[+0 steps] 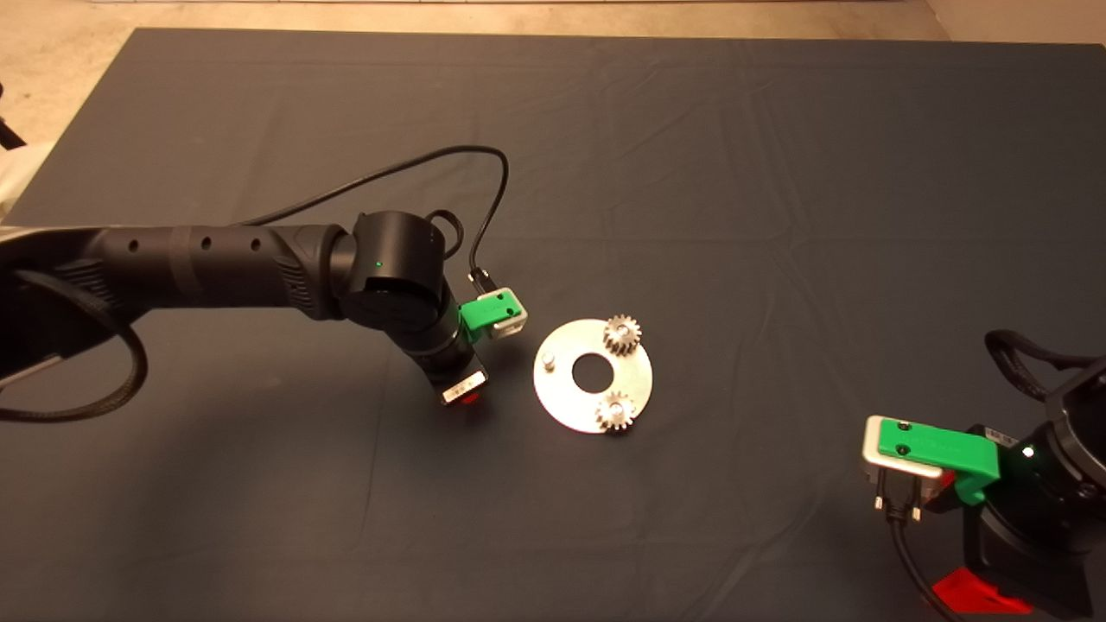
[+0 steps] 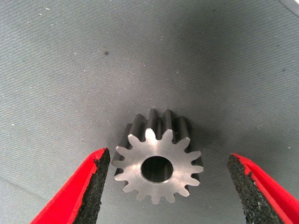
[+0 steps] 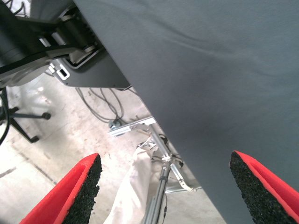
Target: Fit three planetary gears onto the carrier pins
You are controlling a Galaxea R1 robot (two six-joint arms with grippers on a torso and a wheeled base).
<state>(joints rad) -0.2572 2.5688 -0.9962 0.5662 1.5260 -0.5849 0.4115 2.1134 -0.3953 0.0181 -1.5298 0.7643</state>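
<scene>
The third gear has a center hole that must stay free to slide onto the empty carrier pin. My left gripper will next grab the gear by its toothed rim (image 2: 121, 164).
A flat round silver disc (image 1: 560, 396) lies mid-mat. Two planetary gears sit on its carrier pins: one on the far side (image 1: 621, 333), one on the near side (image 1: 616, 409). The third pin (image 1: 549, 358) stands bare on the disc's left side. My left gripper (image 1: 469, 399) points down at the mat just left of the disc. In the left wrist view it (image 2: 168, 157) is open, with the third gear (image 2: 140, 159) lying flat on the mat between its fingers (image 2: 96, 182), touching neither. The head view hides this gear under the gripper. My right gripper (image 1: 966, 536) is parked at the lower right, open and empty (image 3: 164, 158).
The left arm's black cable (image 1: 406, 173) loops over the mat behind the wrist. The right wrist view looks past the mat's edge (image 3: 154, 112) at the floor, with cables and a metal frame (image 3: 154, 140).
</scene>
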